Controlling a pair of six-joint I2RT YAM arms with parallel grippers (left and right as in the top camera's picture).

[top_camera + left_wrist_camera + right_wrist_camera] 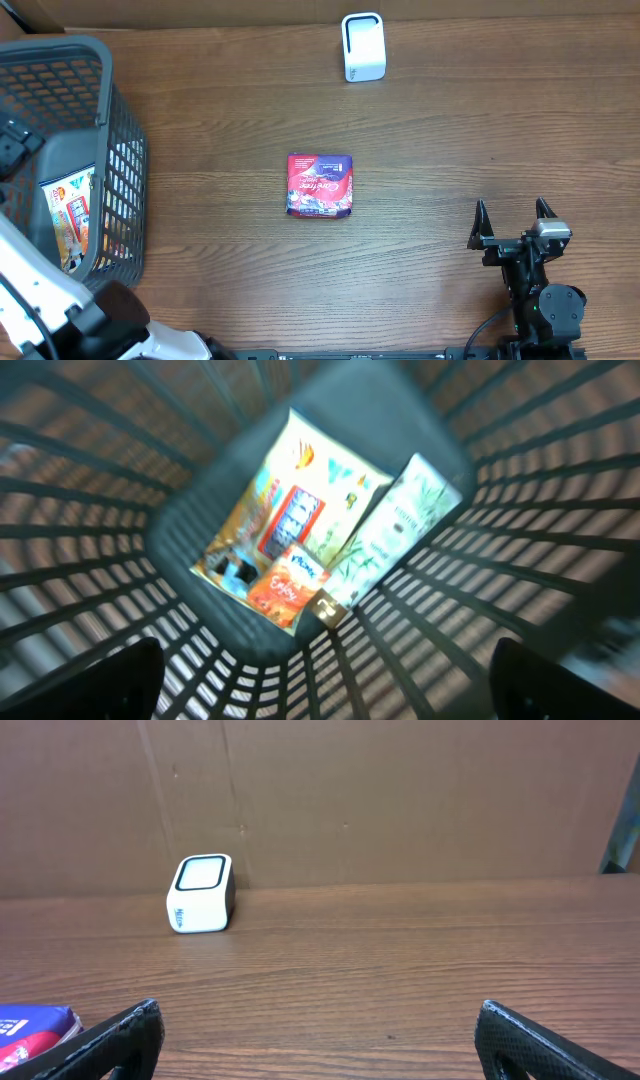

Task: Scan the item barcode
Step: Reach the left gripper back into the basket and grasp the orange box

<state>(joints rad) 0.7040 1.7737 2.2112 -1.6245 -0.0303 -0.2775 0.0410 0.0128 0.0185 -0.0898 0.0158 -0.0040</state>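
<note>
The left gripper next needs to go down and hold the small orange packet (303, 567), so that it can lift the packet out of the basket and lay it on the table.
A red and purple packet (320, 185) lies flat in the middle of the table; its corner shows at the lower left of the right wrist view (35, 1025). The white barcode scanner (363, 46) stands at the far edge, its window facing up (201, 893). My right gripper (510, 210) rests open near the front right, nothing between its fingers (318, 1015). My left gripper (330, 680) hangs open over the grey basket (70, 60), looking down at a yellow packet (290, 510), a small orange packet (287, 585) and a white-green pack (395, 525) on its floor.
The basket fills the table's left end, and its mesh walls (520, 500) surround the left gripper's view. A brown cardboard wall (400, 800) runs behind the scanner.
</note>
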